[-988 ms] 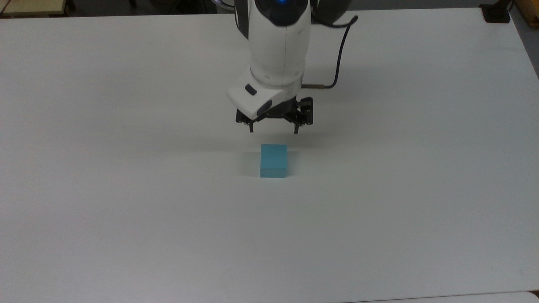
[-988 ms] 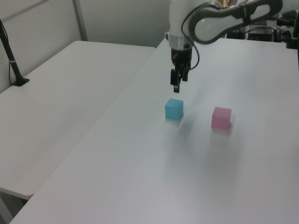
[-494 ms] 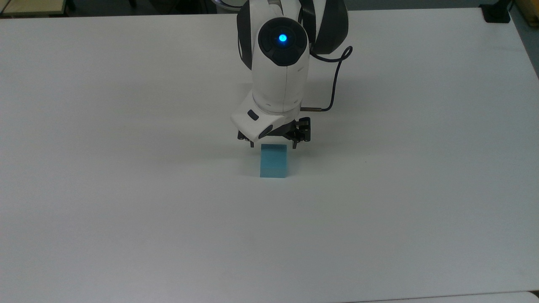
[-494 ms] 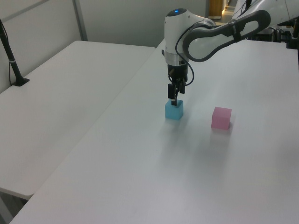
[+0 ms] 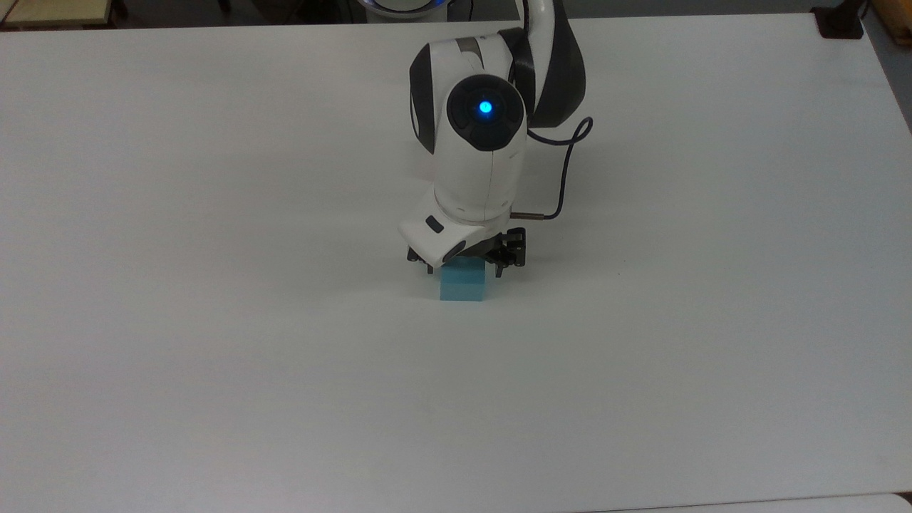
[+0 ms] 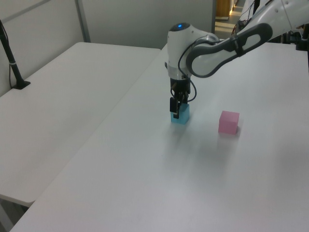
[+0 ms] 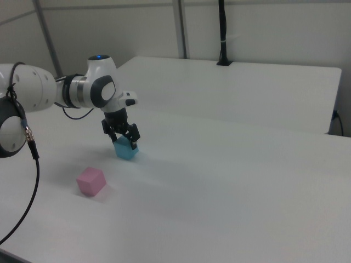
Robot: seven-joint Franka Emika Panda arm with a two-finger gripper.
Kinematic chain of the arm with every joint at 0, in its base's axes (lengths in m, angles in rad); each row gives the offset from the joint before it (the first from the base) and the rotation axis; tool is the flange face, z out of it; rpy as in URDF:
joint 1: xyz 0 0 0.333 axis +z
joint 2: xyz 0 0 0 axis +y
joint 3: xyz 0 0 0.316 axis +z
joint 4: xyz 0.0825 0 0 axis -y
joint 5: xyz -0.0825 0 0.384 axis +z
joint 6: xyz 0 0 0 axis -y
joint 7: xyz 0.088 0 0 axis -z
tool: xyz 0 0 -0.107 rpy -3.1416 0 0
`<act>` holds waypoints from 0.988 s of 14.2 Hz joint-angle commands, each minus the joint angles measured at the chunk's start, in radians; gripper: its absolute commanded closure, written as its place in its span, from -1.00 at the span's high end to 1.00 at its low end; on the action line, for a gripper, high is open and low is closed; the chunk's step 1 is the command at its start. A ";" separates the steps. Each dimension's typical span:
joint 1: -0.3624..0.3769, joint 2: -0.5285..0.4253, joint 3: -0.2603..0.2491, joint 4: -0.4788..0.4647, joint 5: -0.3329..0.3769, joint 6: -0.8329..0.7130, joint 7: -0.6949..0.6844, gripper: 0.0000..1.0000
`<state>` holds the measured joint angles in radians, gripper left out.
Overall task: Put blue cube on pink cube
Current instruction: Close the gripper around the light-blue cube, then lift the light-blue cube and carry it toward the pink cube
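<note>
My gripper grabs the blue cube by its upper part (image 6: 184, 109) next, since this leaves its bottom free to rest on the pink cube (image 6: 228, 122).
The blue cube (image 5: 463, 286) rests on the white table (image 5: 214, 356) near its middle. My gripper (image 5: 464, 271) has come straight down over it and is open, one finger on each side of the cube's upper part with small gaps. The left view has the gripper (image 6: 177, 113) low around the blue cube (image 6: 182, 118), and the pink cube (image 6: 228, 122) stands apart toward the left view's right. From the right view, the pink cube (image 7: 91, 181) lies nearer the camera and left of the blue cube (image 7: 127, 152), with the gripper (image 7: 125, 142) over the blue one.
A second white table (image 6: 63, 96) adjoins along the left view's left, carrying a black post (image 6: 12, 63) on a base. A dark cable (image 5: 566, 171) loops off the wrist. Bare tabletop surrounds both cubes.
Over the last second the gripper dropped from a little above the blue cube to straddling it. Both cubes stayed in place.
</note>
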<state>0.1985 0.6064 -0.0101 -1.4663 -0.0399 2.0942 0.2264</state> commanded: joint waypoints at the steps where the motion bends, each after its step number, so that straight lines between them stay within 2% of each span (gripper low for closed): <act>1: 0.015 0.021 -0.010 0.014 -0.021 0.027 0.033 0.29; 2: 0.016 0.021 -0.010 0.014 -0.020 0.027 0.033 -0.15; 3: 0.016 0.021 -0.010 0.014 -0.020 0.027 0.033 -0.35; 5: 0.012 0.019 -0.010 0.015 -0.017 0.027 0.030 -0.56; 8: 0.010 0.009 -0.010 0.015 -0.018 0.023 0.022 -0.63; 10: 0.010 -0.058 -0.010 0.015 -0.018 0.010 0.021 -0.63; 14: 0.006 -0.203 -0.019 0.020 -0.011 -0.150 0.010 -0.63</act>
<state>0.1983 0.5381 -0.0126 -1.4091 -0.0427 2.0523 0.2311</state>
